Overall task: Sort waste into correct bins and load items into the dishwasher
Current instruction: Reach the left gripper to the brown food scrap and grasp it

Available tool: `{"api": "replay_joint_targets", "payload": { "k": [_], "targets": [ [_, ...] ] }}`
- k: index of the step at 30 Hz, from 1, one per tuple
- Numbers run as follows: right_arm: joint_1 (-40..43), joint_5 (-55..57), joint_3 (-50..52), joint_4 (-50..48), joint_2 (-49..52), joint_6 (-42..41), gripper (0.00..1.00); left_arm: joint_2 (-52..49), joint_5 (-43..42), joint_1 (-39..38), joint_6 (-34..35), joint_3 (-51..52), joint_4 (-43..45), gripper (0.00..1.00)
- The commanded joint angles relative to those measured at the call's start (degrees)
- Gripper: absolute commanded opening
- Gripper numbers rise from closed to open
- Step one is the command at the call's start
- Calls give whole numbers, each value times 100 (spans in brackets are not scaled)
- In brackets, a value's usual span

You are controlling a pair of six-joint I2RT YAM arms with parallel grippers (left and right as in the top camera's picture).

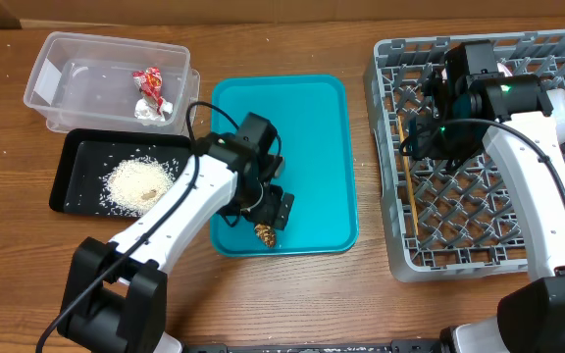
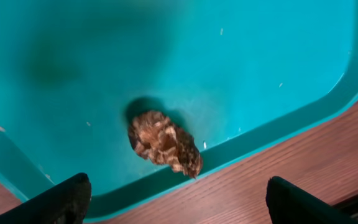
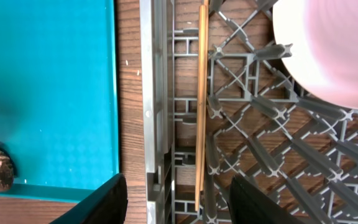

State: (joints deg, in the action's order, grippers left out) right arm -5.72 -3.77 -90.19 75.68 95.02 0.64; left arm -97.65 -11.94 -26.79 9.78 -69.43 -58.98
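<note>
The brown food lump [image 1: 266,235] on the teal tray [image 1: 312,127] is below my left gripper's fingers, so closing now would miss it. The fingers go down first.
A small brown food lump [image 2: 165,143] lies by the near rim of the teal tray [image 1: 312,127], also visible in the overhead view [image 1: 265,234]. My left gripper [image 2: 179,208] hovers just over it, open, with nothing between its fingers. The wooden chopsticks [image 3: 200,106] lie in the grey dishwasher rack [image 3: 154,93] along its left wall. Above them my right gripper [image 3: 179,202] stands open, fingers clear on either side. A white plate [image 3: 328,43] stands in the rack. The red-and-white wrapper [image 1: 150,93] sits in the clear tub [image 1: 77,69]. Rice [image 1: 137,183] is heaped in the black tray [image 1: 77,167].
The teal tray lies between the two bins on the left and the rack [image 1: 430,245] on the right. My left arm crosses the teal tray's lower left. Bare wooden table runs along the front edge.
</note>
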Motion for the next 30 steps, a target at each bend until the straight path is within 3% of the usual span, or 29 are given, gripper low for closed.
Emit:
{"api": "replay_joint_targets", "payload": {
  "k": [1, 5, 14, 24, 27, 30],
  "targets": [
    [-4, 31, -105, -26, -52, -44, 55, -52, 404, -90, 603, 302, 83, 93],
    [-4, 31, -105, -33, -52, -44, 54, -52, 391, -90, 903, 503, 205, 94],
    [-4, 26, -105, -33, -52, -46, 55, -63, 337, -105, 734, 925, 841, 95],
    [-4, 26, -105, -33, -52, -46, 54, -608, 350, -192, 734, 970, 1132, 88],
    [-4, 28, -105, -33, -52, -46, 55, -732, 361, -317, 734, 970, 1156, 81],
    [-4, 28, -105, -37, -52, -46, 54, -752, 361, -413, 734, 970, 1152, 65]
  ]
}}
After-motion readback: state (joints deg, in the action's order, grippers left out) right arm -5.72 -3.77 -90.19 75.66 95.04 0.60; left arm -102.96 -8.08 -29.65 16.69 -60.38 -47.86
